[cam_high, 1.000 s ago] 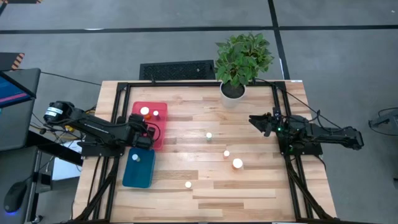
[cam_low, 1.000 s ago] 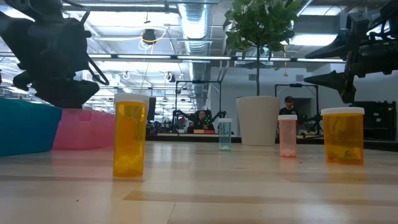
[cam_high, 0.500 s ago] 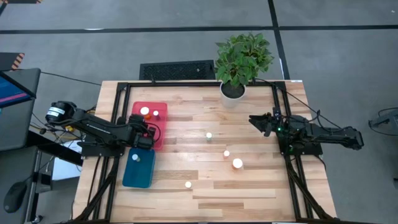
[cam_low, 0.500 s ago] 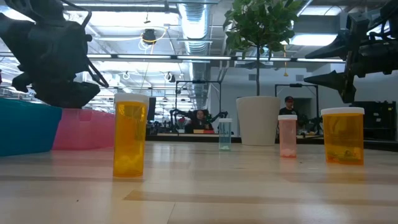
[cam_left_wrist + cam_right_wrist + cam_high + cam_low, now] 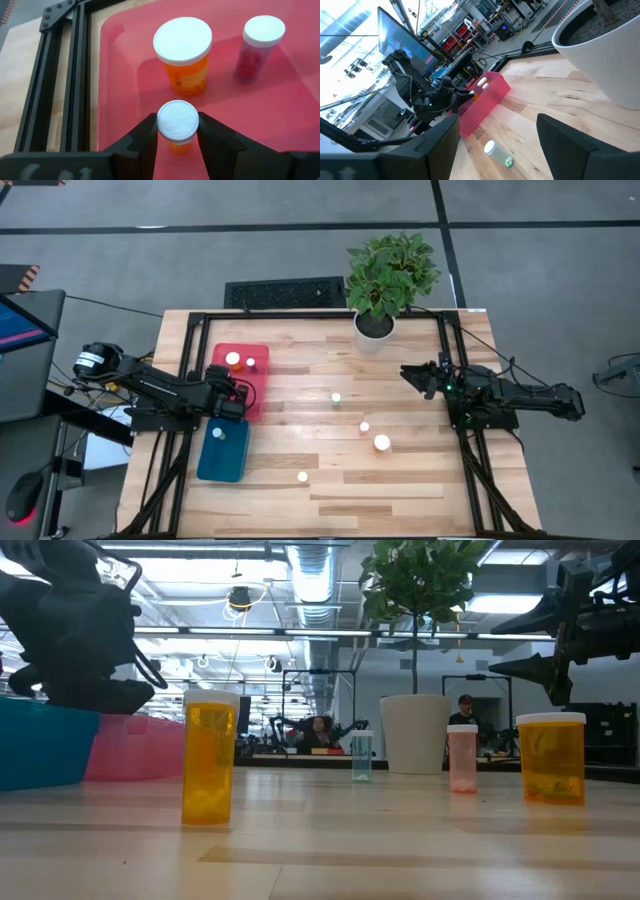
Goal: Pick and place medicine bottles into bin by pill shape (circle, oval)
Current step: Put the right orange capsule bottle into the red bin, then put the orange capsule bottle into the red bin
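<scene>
The small orange bottle's base [image 5: 180,148] is down at the bottom of the red tray, so the bottle would stand and the left gripper should release it.
My left gripper [image 5: 230,392] is over the near part of the red tray [image 5: 262,402] and is shut on a small orange bottle with a white cap [image 5: 177,120]. Two more bottles stand in the red tray, a wide orange one [image 5: 183,52] and a slim one [image 5: 261,42]. One bottle [image 5: 222,432] stands in the teal tray [image 5: 205,465]. Several white-capped bottles stand on the wood: [image 5: 336,398], [image 5: 364,426], [image 5: 382,443], [image 5: 302,476]. My right gripper [image 5: 408,373] is open and empty at the table's right side. My left gripper pinches the small bottle at its white cap [image 5: 165,131] between its two fingers, one on each side. The bottle stands upright over the red tray's floor. I cannot tell whether its base touches the tray.
A potted plant [image 5: 385,280] stands at the far edge, its white pot [image 5: 600,50] close to my right gripper. Black frame rails [image 5: 455,350] run along the table's sides. Bare wood lies between the trays and the loose bottles. People show in the room behind.
In the low view my left arm has shifted a little toward the table's left, still shut on the small bottle. The right arm and the loose bottles have kept still.
</scene>
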